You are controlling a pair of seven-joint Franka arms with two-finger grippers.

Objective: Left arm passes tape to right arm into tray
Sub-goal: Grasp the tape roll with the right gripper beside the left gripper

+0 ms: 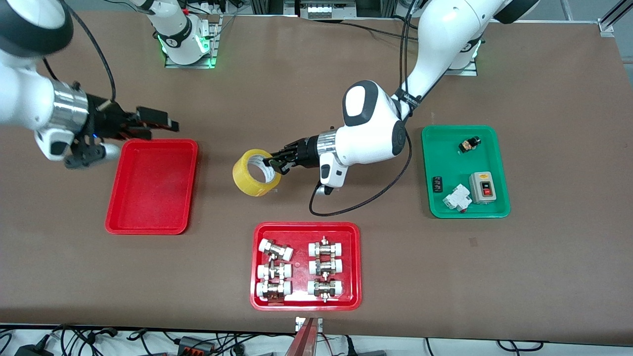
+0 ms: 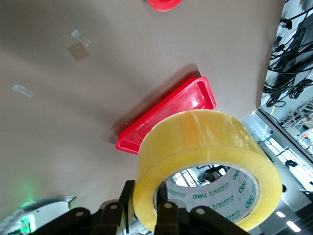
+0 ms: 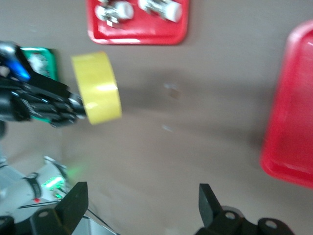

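The tape has my left gripper's fingers over it, and they cover one side of the tape (image 1: 248,174). My right gripper needs to grab the tape next by its free side, opposite those fingers.
The yellow tape (image 1: 248,174) is gripped by my left gripper (image 1: 275,162), which is shut on the roll's wall with one finger inside the ring and one outside. It holds the roll over the table's middle, ring opening sideways. In the left wrist view the tape (image 2: 205,152) fills the lower part above the gripper (image 2: 146,208). My right gripper (image 1: 157,124) is open and empty over the table beside the plain red tray (image 1: 152,185), toward the right arm's end. The right wrist view shows its own open gripper (image 3: 142,200), the tape (image 3: 97,88) and the tray (image 3: 293,122).
A red tray with white-capped metal fittings (image 1: 305,301) lies nearer the front camera than the tape. A green tray (image 1: 435,148) with small electrical parts lies toward the left arm's end. The left arm's black cable (image 1: 366,200) loops down onto the table.
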